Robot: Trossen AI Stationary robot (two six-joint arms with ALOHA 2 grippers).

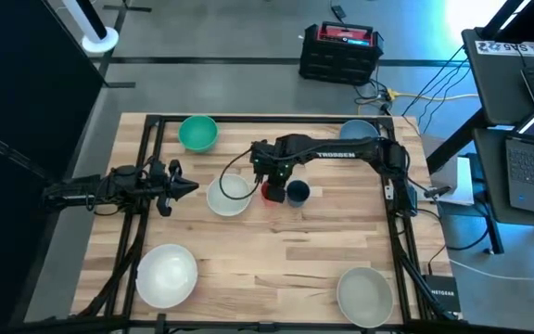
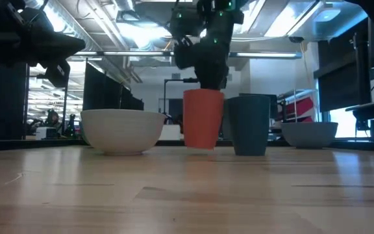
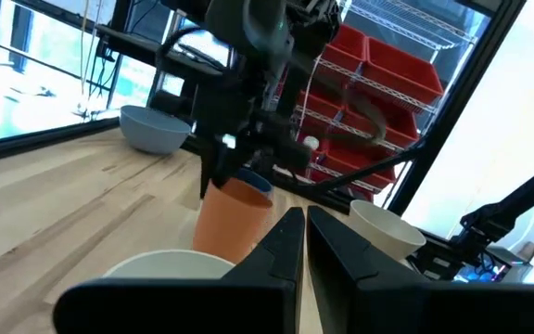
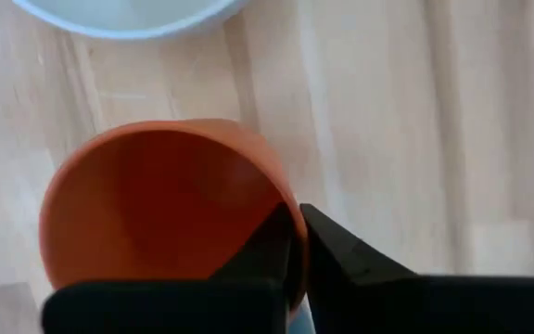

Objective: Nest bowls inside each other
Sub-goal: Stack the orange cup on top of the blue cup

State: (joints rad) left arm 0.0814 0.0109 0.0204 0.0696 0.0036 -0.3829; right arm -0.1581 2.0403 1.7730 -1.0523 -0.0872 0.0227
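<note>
The orange cup's side is beside the dark blue cup's rim, so it's too early for the right gripper to let go. It should move about 13 cm back toward its base, over the dark blue cup, and about 1 cm up, and keep holding the orange cup until it is inside the dark blue cup.
A small orange cup stands near the table's middle with my right gripper point(image 4: 297, 223) shut on it from above. A dark blue cup point(image 1: 298, 192) of like size stands just right of it, and a medium white bowl point(image 1: 229, 195) just left. A green bowl point(image 1: 197, 133) sits far left and a light blue bowl point(image 1: 358, 132) far right. My left gripper point(image 1: 188, 188) is shut on nothing. It hovers level at the table's left and points toward the white bowl. My right gripper pinches the orange cup's rim point(image 4: 272, 176). One finger point(image 4: 262, 246) is inside the orange cup and the other finger point(image 4: 341, 246) is outside its wall. The fingers point steeply down from above. The orange cup stands upright point(image 2: 203, 120); whether its base rests on the table I cannot tell.
Two large whitish bowls sit near the front edge, one at the left point(image 1: 167, 275) and one at the right point(image 1: 364, 295). Bare wood lies between them. A black frame point(image 1: 146, 167) runs along the table's sides.
</note>
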